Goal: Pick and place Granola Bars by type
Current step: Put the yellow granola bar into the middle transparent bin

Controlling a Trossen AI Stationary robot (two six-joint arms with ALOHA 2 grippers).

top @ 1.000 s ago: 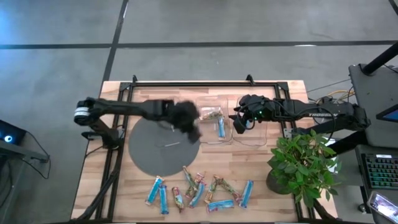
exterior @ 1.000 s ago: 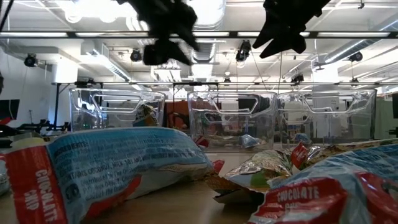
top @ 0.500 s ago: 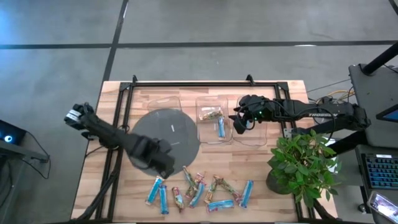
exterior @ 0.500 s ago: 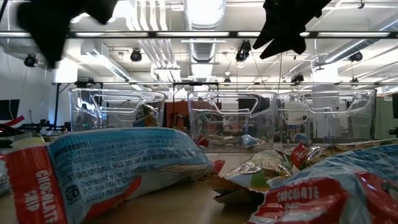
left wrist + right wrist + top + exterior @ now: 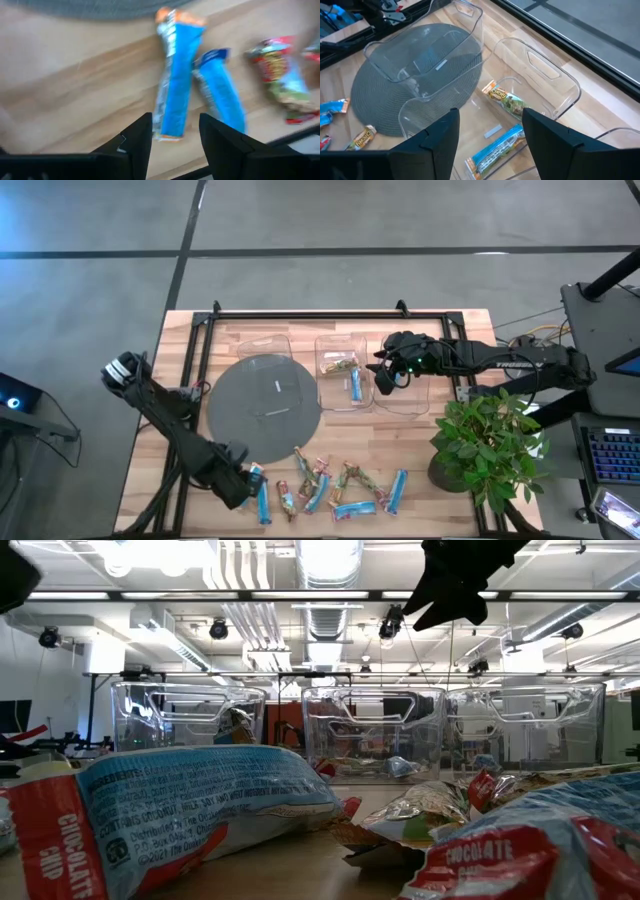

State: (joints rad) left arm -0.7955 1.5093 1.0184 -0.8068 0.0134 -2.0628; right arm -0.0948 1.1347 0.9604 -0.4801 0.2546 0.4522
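My left gripper grabs the blue bar by its narrow orange-edged end (image 5: 170,134) next, to sort it into a clear bin.
Several granola bars (image 5: 325,490), some blue and some multicoloured, lie flat in a row near the table's front edge. My left gripper (image 5: 238,486) hangs open over the row's left end, pointing steeply down. In the left wrist view a blue bar (image 5: 175,95) lies just ahead of its fingers, with a second blue bar (image 5: 222,100) and a multicoloured bar (image 5: 280,75) beside it. My right gripper (image 5: 384,377) waits open above the clear bins. The middle bin (image 5: 341,340) holds a multicoloured bar (image 5: 507,100) and a blue bar (image 5: 497,147).
A round grey mat (image 5: 265,408) lies mid-table, with one clear bin (image 5: 420,55) on its far part. Another clear bin (image 5: 405,395) stands at the right. A potted plant (image 5: 490,445) stands at the table's right front. Bare wood shows left of the bars.
My left gripper has swung from over the bins, across the grey mat, toward the table's near edge and left. It has come down over the left end of the bar row, and its wrist has rolled. It has stayed open. The bars have not moved.
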